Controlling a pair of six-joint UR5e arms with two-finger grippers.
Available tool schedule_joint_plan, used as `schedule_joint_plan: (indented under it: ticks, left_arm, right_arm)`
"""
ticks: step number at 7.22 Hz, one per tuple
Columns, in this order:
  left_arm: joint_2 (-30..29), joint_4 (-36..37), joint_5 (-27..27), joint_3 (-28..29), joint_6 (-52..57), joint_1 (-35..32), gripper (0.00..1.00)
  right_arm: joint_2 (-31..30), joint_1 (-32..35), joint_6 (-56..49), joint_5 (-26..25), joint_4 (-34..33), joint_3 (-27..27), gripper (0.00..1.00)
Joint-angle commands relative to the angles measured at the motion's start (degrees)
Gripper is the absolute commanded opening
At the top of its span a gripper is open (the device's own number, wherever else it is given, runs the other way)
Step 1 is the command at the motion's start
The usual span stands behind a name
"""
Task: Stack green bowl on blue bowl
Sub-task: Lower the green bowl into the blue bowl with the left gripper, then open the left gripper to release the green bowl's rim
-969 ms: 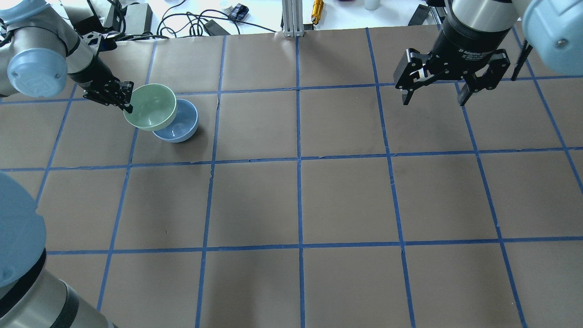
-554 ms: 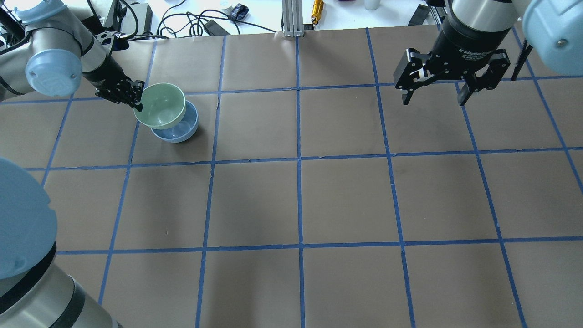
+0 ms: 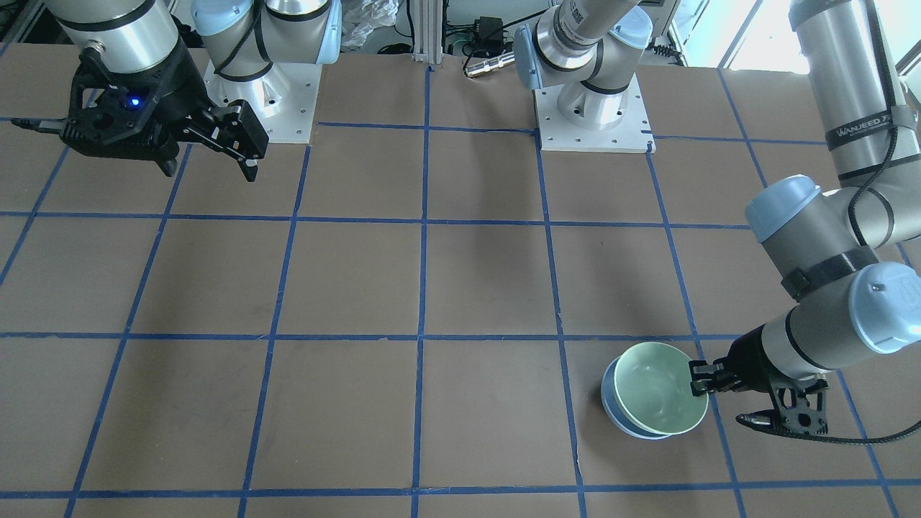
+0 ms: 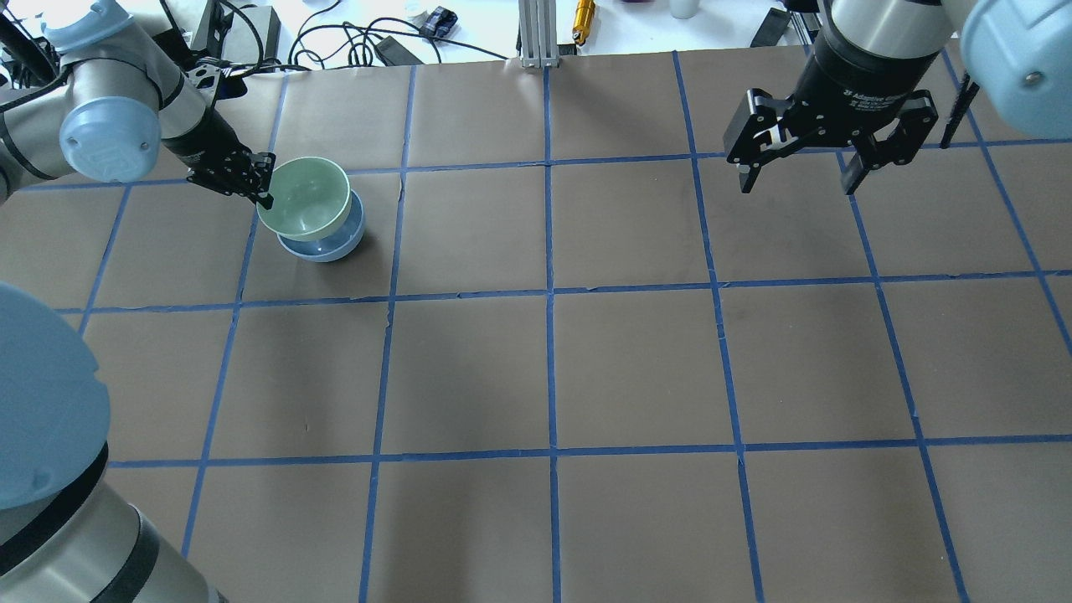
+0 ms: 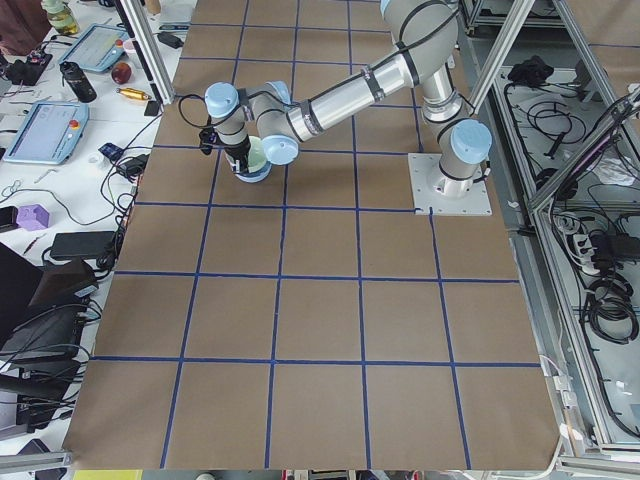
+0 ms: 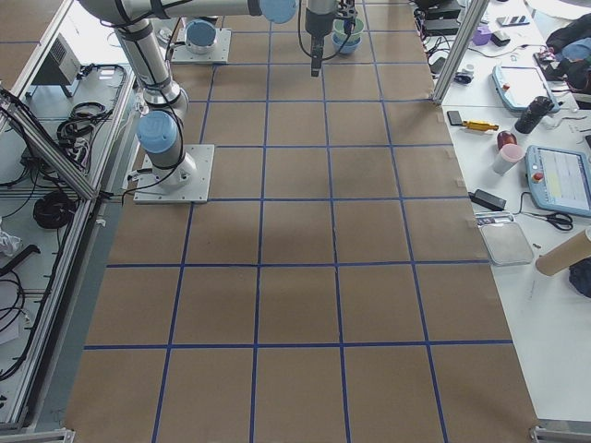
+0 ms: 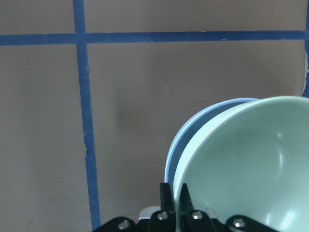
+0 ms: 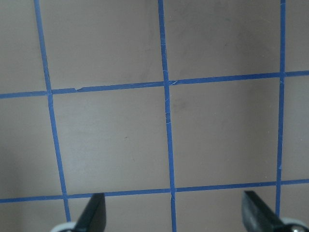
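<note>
The blue bowl's rim (image 3: 605,401) curves around the green bowl's bottom (image 3: 632,416), so the green bowl would settle inside, and my left gripper opens next.
The green bowl (image 4: 303,198) is held by its rim in my left gripper (image 4: 262,194), which is shut on it. It hangs over the blue bowl (image 4: 322,245), covering most of it, slightly offset toward the gripper. The front-facing view shows the green bowl (image 3: 658,388) above the blue bowl (image 3: 610,403), with the left gripper (image 3: 701,383) at its rim. In the left wrist view the fingers pinch the green rim (image 7: 231,159) and the blue bowl (image 7: 193,135) peeks out behind. My right gripper (image 4: 800,172) is open and empty, high over the far right of the table.
The brown table (image 4: 553,368) carries a grid of blue tape. Cables and small items lie beyond its far edge (image 4: 352,33). An aluminium post (image 4: 536,33) stands at the middle of the far edge.
My left gripper has carried the green bowl to the right, from beside the blue bowl to over it. The right arm has not moved.
</note>
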Motion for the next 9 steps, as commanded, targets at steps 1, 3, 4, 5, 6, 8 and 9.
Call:
schedule_joint_plan:
  ticks: [1, 3, 4, 5, 6, 8, 9]
  left_arm:
    - [-0.2, 0.1, 0.0, -1.2, 0.3, 0.0, 0.00]
    - [-0.1, 0.1, 0.1, -1.5, 0.4, 0.0, 0.44]
    - [-0.1, 0.2, 0.2, -1.3, 0.6, 0.0, 0.67]
    - [0.0, 0.2, 0.1, -1.5, 0.7, 0.0, 0.70]
    - [0.0, 0.2, 0.1, -1.1, 0.4, 0.0, 0.70]
    - [2.8, -0.5, 0.0, -0.8, -0.4, -1.0, 0.73]
    - [5.6, -1.0, 2.1, -0.8, -0.4, -4.7, 0.74]
  right_arm:
    - [0.0, 0.0, 0.0, 0.0, -0.1, 0.0, 1.00]
    - [0.0, 0.0, 0.0, 0.0, 0.0, 0.0, 1.00]
    - [0.0, 0.0, 0.0, 0.0, -0.1, 0.0, 1.00]
    - [0.0, 0.0, 0.0, 0.0, -0.1, 0.0, 1.00]
    - [0.0, 0.0, 0.0, 0.0, 0.0, 0.0, 1.00]
    - [0.0, 0.0, 0.0, 0.0, -0.1, 0.0, 1.00]
    - [0.0, 0.0, 0.0, 0.0, 0.0, 0.0, 1.00]
